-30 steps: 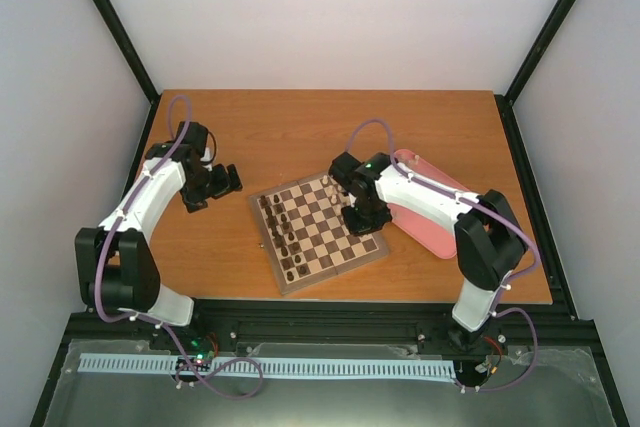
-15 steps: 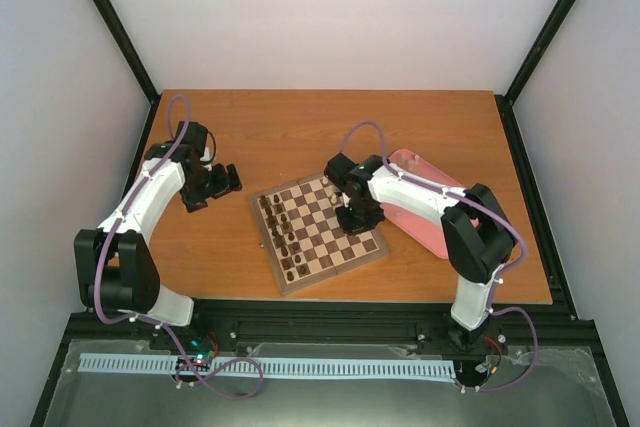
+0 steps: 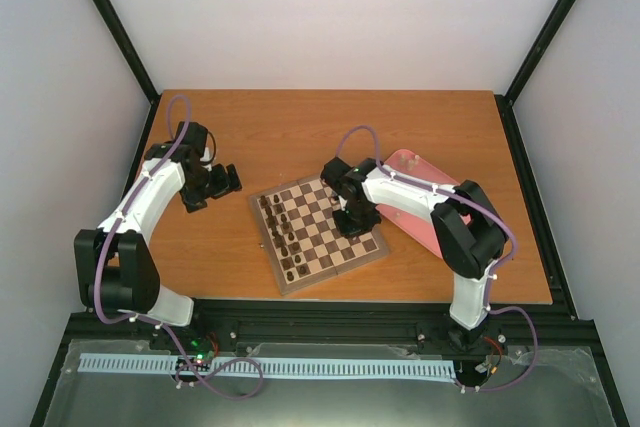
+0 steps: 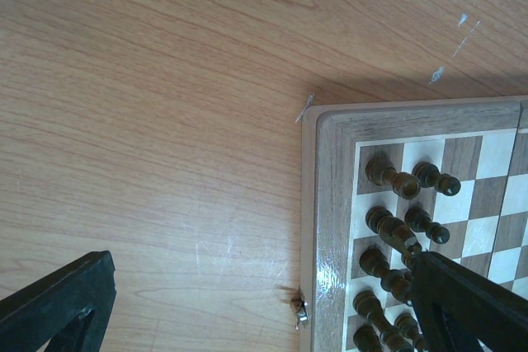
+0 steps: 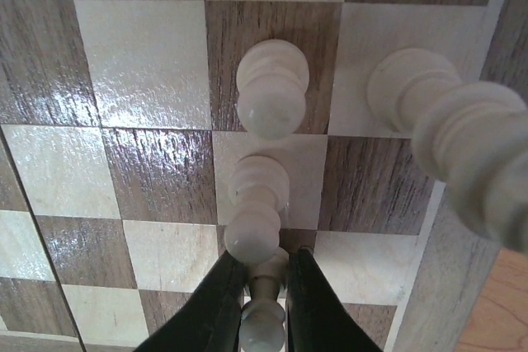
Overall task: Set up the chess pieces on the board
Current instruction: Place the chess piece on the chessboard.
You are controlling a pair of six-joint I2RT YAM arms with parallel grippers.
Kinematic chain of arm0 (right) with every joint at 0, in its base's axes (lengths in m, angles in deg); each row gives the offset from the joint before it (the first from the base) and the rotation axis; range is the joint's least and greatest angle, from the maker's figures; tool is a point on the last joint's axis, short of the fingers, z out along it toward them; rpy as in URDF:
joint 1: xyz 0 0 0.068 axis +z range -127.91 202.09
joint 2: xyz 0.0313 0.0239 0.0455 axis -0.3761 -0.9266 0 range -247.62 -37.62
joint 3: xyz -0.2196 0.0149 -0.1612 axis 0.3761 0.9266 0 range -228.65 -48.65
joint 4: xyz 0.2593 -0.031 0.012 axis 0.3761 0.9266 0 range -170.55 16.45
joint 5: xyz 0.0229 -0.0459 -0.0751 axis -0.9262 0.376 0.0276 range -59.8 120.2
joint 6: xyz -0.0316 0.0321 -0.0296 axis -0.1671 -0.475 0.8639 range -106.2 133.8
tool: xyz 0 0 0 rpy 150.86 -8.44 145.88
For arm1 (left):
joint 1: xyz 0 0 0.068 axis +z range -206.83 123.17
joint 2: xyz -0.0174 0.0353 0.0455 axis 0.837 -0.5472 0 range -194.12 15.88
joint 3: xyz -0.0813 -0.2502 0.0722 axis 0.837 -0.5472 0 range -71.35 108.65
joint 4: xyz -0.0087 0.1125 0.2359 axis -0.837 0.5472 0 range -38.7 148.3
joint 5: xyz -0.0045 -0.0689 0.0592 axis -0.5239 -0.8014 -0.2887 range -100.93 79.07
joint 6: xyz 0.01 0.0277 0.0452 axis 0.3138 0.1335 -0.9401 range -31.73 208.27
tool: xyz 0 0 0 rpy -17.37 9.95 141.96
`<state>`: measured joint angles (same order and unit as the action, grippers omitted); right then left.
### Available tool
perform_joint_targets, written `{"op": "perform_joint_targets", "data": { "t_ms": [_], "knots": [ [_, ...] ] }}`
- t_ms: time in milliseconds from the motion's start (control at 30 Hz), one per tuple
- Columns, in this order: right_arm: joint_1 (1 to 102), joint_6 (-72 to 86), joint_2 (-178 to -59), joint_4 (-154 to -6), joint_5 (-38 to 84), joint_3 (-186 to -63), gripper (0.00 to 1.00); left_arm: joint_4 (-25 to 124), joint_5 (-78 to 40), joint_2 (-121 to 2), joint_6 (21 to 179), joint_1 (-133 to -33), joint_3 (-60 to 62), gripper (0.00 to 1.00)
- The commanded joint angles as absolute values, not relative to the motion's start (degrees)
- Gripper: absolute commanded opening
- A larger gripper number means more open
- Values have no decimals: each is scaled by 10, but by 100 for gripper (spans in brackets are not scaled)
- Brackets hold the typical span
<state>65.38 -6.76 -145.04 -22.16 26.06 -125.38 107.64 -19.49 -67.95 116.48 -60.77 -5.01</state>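
Observation:
The pale pawn's base is low over its dark square, so my right gripper needs to release the pawn, and it would stand there.
The board (image 3: 318,235) lies at the table's middle, angled. In the right wrist view my right gripper (image 5: 266,263) is shut on a pale pawn (image 5: 264,319), held low over a dark square near the board's border. Just ahead of it stand two more pale pawns (image 5: 256,204) (image 5: 272,92), with a taller pale piece (image 5: 462,154) to the right. Whether the held pawn touches the board is hidden. In the top view the right gripper (image 3: 352,219) is over the board's right side. My left gripper (image 3: 225,184) hovers open left of the board, holding nothing.
Dark brown pieces (image 3: 285,237) (image 4: 404,228) fill the board's left rows. A pink tray (image 3: 420,167) lies right of the board, partly under the right arm. A small metal latch (image 4: 299,309) sticks out of the board's edge (image 4: 330,204).
The right arm has shifted a little left and lower over the board with the pawn still in its grip. The left arm has not moved.

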Motion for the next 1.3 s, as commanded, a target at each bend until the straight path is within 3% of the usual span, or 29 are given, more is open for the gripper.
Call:
{"op": "perform_joint_targets", "data": {
  "t_ms": [0,300,567,700,933,1100,1267],
  "knots": [
    [660,-65,-1456,-229,256,-1246,9,1074,-191,-668,1153,-611,-53,100],
    [661,-65,-1460,-229,256,-1241,10,1073,-191,-668,1154,-611,-57,100],
    [661,-60,-1460,-230,255,-1241,27,1073,-192,-668,1155,-611,-57,100],
    [662,-58,-1454,-227,253,-1246,29,1073,-192,-667,1153,-611,-57,100],
    [662,-57,-1391,-170,274,-1289,44,1076,-189,-666,1151,-611,-59,100],
    [649,-68,-1329,-126,332,-1297,49,1077,-190,-667,1149,-611,-57,100],
    [561,-59,-1301,-141,337,-1262,49,1075,-194,-668,1148,-611,-57,100]
  ]
}}
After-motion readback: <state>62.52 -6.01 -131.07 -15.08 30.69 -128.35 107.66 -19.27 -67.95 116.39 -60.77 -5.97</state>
